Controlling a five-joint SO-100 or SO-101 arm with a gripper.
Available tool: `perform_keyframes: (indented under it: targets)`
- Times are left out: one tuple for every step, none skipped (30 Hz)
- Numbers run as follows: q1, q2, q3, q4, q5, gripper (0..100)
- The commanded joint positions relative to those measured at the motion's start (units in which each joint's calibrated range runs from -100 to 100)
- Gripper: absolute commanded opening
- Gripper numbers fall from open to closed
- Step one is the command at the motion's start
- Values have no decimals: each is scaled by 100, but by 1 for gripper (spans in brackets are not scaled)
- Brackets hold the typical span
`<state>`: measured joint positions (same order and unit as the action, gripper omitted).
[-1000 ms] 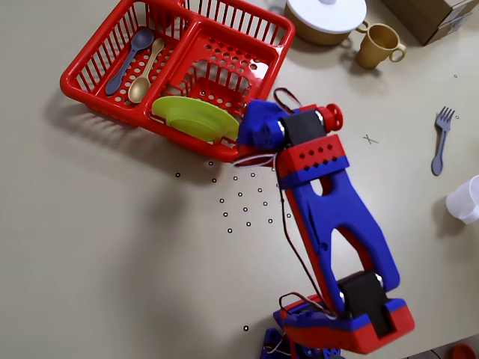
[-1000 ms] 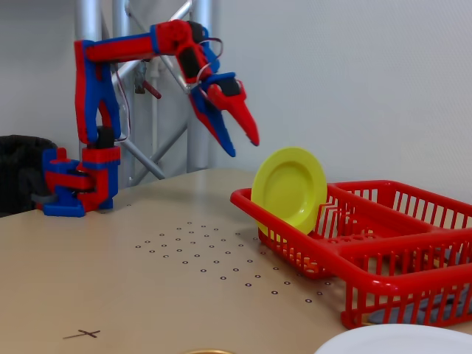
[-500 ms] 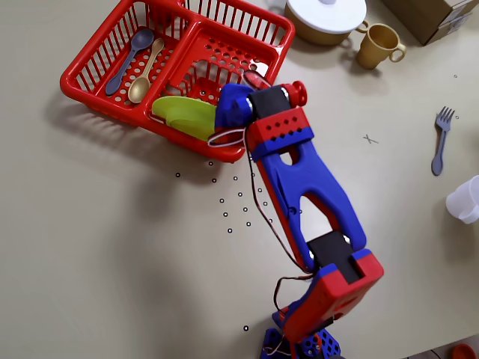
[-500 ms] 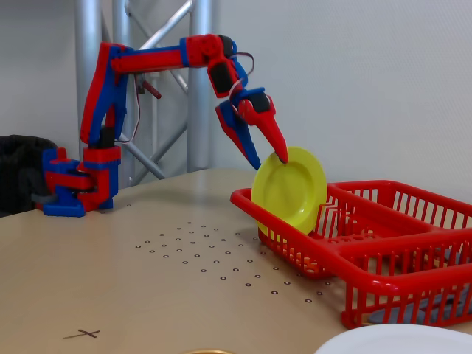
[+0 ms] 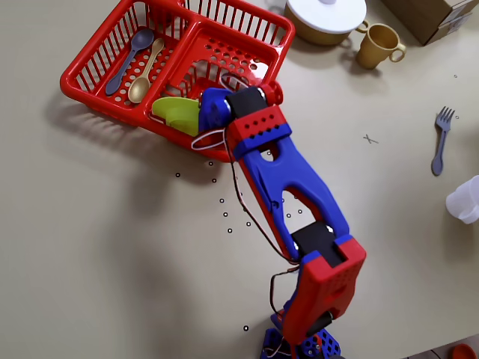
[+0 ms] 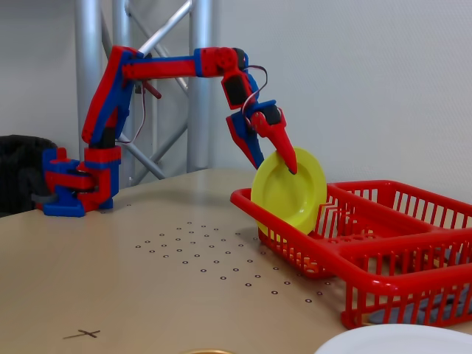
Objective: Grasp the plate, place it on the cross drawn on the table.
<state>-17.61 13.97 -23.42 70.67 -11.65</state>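
The yellow-green plate goes on the tabletop's drawn cross. My gripper should grab its rim [image 5: 179, 99] next.
A yellow-green plate [image 6: 284, 195] stands on edge in the red dish basket [image 6: 383, 243]; it also shows in the overhead view [image 5: 174, 112] at the basket's [image 5: 90, 86] near wall. My gripper [image 6: 276, 168] is at the plate's top rim, with the red finger [image 6: 286, 151] across the plate's front face and the blue finger behind its left edge. The jaws stand apart, one on each side of the rim. The plate still rests in the basket. A small pencil cross [image 5: 370, 138] is drawn on the table, and it also shows in the fixed view [image 6: 87, 333].
A purple spoon [image 5: 129, 60] and a gold spoon [image 5: 144, 75] lie in the basket. A purple fork [image 5: 441, 138], a tan mug [image 5: 378, 45], a white-lidded pot [image 5: 325, 16], a cardboard box [image 5: 434, 15] and a white cup [image 5: 465, 200] are on the overhead view's right side.
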Motion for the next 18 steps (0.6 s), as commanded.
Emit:
perform_keyframes:
  targets:
    - [-148,-61,-568,-93,34,23]
    - [-148,-2,-641,-93,24,22]
    - [-155,65,-704,-102,20,21]
    - [-155,116,-759,-102,10,20]
    - [-155,167,-804,-102,-5,20]
    - [-155,209,-831,-150,-29,19]
    - [-155,243,-868,-190,-39,18]
    - [-155,277,-922,-198,-34,17]
    - [-155,294,-940,-222,-24,15]
    - [-162,302,-940,-254,-15,14]
    - [-170,302,-940,-254,-15,13]
    - [-184,302,-940,-254,-10,11]
    - [-191,294,-931,-254,-5,10]
    - [-205,285,-922,-254,0,8]
    - [-213,268,-904,-254,0,6]
    - [-220,243,-877,-254,0,5]
    - [-227,217,-850,-254,0,4]
    - [-241,192,-813,-254,29,2]
